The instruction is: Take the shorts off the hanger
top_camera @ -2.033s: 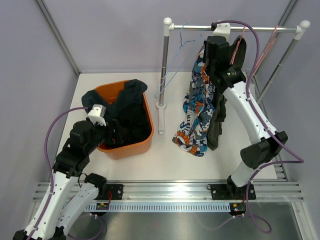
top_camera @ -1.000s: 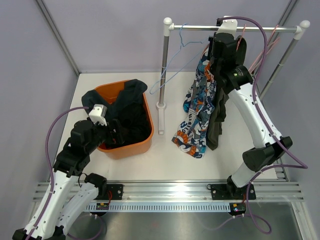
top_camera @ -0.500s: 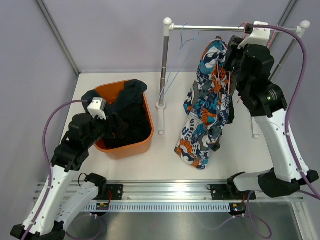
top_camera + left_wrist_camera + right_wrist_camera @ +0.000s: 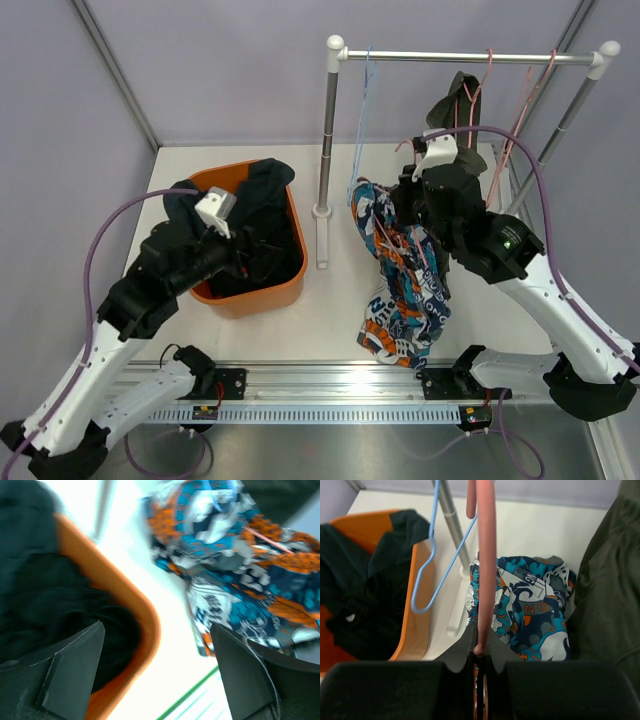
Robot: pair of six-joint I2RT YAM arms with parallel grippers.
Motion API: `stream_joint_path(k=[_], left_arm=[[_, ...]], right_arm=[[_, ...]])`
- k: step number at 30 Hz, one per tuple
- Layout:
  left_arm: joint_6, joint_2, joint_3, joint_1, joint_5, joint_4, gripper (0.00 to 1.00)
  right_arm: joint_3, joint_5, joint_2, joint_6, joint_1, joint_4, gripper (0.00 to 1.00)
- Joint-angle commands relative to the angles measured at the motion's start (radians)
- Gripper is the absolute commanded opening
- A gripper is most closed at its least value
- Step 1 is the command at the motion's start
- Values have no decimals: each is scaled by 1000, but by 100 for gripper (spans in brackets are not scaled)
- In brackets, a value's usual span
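The patterned shorts (image 4: 405, 285) need to come off the pink hanger, so my left gripper will next grab them by the gathered edge that faces the basket. That leaves the hanger free.
My right gripper (image 4: 480, 652) is shut on the pink hanger (image 4: 486, 555), which carries the blue-white-orange patterned shorts (image 4: 405, 285). The hanger is off the rail and the shorts hang over the middle of the table; they also show in the right wrist view (image 4: 532, 605). The olive green shorts (image 4: 462, 95) hang on the rail (image 4: 450, 57) behind them. Dark shorts (image 4: 255, 235) lie in the orange basket (image 4: 250, 298). My left gripper (image 4: 157, 665) is open and empty, above the basket's right rim (image 4: 145, 615), facing the patterned shorts (image 4: 235, 565).
An empty blue hanger (image 4: 365, 80) hangs at the rail's left end, beside the rack's left post (image 4: 325, 150). Pink hangers (image 4: 522, 95) hang at the rail's right end. The rack's right post (image 4: 560, 130) slants down to the left.
My right arm has taken the hanger with the patterned shorts off the rail and carried it down and towards the near side. The olive shorts stayed on the rail. My left arm rose slightly.
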Motion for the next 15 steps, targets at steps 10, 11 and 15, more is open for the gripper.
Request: stream_joint_path(k=[10, 11, 15], left_arm=[[-125, 196, -8, -455, -317, 195, 88], [-139, 217, -14, -484, -338, 238, 88], [-162, 285, -2, -522, -370, 324, 88]], right_arm=[[-88, 97, -102, 151, 210, -83, 0], [-91, 118, -105, 166, 236, -95, 0], [-109, 163, -103, 194, 294, -107, 0]])
